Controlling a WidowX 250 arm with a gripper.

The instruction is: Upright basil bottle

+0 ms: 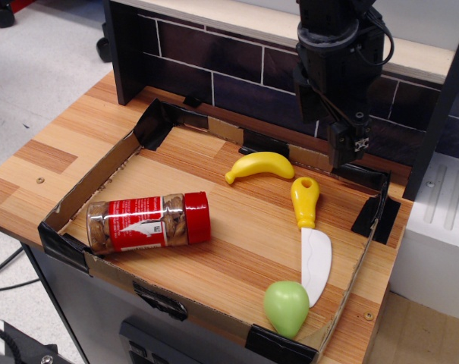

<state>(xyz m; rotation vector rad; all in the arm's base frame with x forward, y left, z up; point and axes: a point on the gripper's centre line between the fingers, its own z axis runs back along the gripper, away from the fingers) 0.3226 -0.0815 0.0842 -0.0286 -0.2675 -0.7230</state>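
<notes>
My gripper should next stand the bottle upright, and for that it will grip the basil bottle [147, 223] by its red cap [197, 217].
The basil bottle [147, 223] lies on its side on the wooden board at the front left. Its red cap points right and its clear base with brownish contents points left. The red label with white print faces up. My black gripper [329, 121] hangs in the air at the back right, above the tray's far edge and well away from the bottle. Its two fingers stand apart and hold nothing.
A low cardboard wall with black tape corners [92, 178] rims the board. A yellow toy banana [259, 165] lies mid-back. A toy knife with a yellow handle [311, 239] and a green pear-like toy [286, 306] lie at the right front. A dark tiled backsplash [214, 68] stands behind.
</notes>
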